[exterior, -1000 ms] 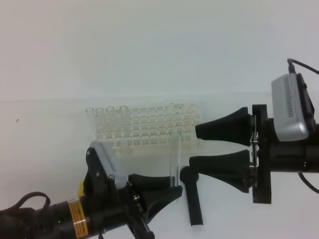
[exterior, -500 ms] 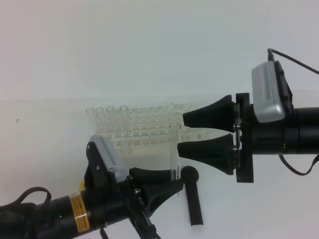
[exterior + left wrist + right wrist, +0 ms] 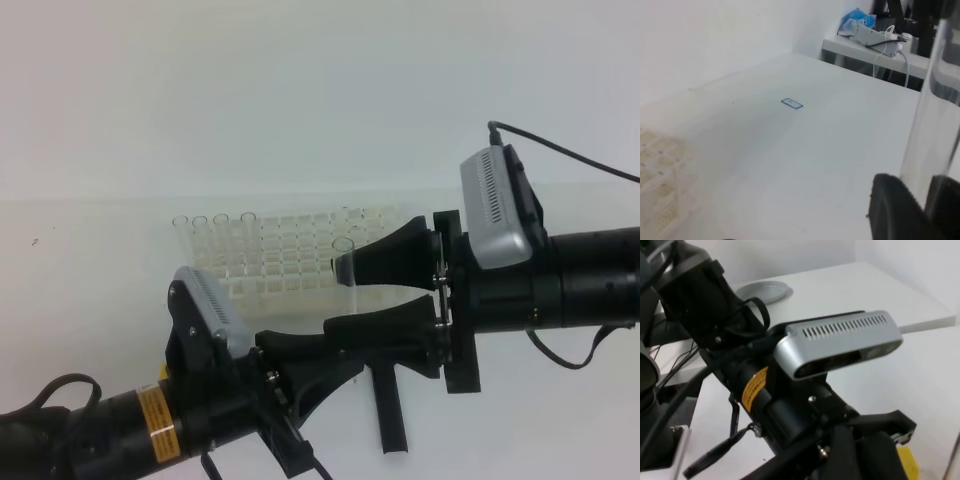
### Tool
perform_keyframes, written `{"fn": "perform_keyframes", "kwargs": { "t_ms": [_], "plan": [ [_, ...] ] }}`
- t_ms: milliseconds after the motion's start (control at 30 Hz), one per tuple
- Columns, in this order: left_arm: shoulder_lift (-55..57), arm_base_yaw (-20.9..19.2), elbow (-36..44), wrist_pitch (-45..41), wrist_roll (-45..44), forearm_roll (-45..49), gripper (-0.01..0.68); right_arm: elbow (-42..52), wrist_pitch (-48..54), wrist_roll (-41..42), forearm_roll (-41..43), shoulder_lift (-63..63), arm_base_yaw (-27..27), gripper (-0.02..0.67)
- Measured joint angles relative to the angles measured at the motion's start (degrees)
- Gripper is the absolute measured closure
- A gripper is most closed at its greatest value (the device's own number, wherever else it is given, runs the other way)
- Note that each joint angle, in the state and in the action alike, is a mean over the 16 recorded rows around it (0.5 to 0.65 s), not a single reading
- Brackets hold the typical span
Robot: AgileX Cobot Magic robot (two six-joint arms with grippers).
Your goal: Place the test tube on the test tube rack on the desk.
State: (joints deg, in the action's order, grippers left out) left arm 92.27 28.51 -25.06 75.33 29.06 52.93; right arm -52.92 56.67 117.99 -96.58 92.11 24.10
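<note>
My left gripper's black fingers cover the test tube's lower end. My right gripper should next grab the test tube by its bare upper half (image 3: 348, 270).
The test tube (image 3: 349, 295) stands upright over the desk (image 3: 90, 300), just in front of the white test tube rack (image 3: 290, 255). My left gripper (image 3: 340, 362) is shut on its lower end. In the left wrist view the clear test tube (image 3: 927, 125) rises from between the black fingers (image 3: 895, 210). My right gripper (image 3: 336, 296) has reached in from the right and is open, with one finger above and one below the tube's upper half in the high view. Whether either finger touches the glass I cannot tell.
A black round-headed stick (image 3: 388, 410) lies on the desk under the right gripper. Several clear tubes (image 3: 215, 222) stand in the rack's back left holes. The right wrist view is filled by the left arm and its grey camera (image 3: 840, 340).
The right gripper has moved left and now straddles the tube, still open. The left gripper has risen slightly with the tube.
</note>
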Motion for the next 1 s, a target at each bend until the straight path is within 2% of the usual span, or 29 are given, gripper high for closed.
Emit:
{"fn": "perform_keyframes", "kwargs": {
  "t_ms": [367,500,600,1000],
  "plan": [
    [0.0,0.0,0.0,0.0,0.0,-0.4,0.673,-3.7,-0.3,-1.1,0.0,2.0,1.3,0.136],
    [0.0,0.0,0.0,0.4,-0.1,-0.4,0.666,-5.2,-0.3,-1.9,0.0,2.8,1.3,0.157],
    [0.0,0.0,0.0,0.4,-0.1,-0.5,0.66,-5.9,-0.2,-2.5,0.0,3.2,1.3,0.204],
    [0.0,0.0,0.0,0.0,-0.2,-3.3,0.644,-6.6,-0.2,-3.1,-0.2,3.7,1.3,0.483]
  ]
}}
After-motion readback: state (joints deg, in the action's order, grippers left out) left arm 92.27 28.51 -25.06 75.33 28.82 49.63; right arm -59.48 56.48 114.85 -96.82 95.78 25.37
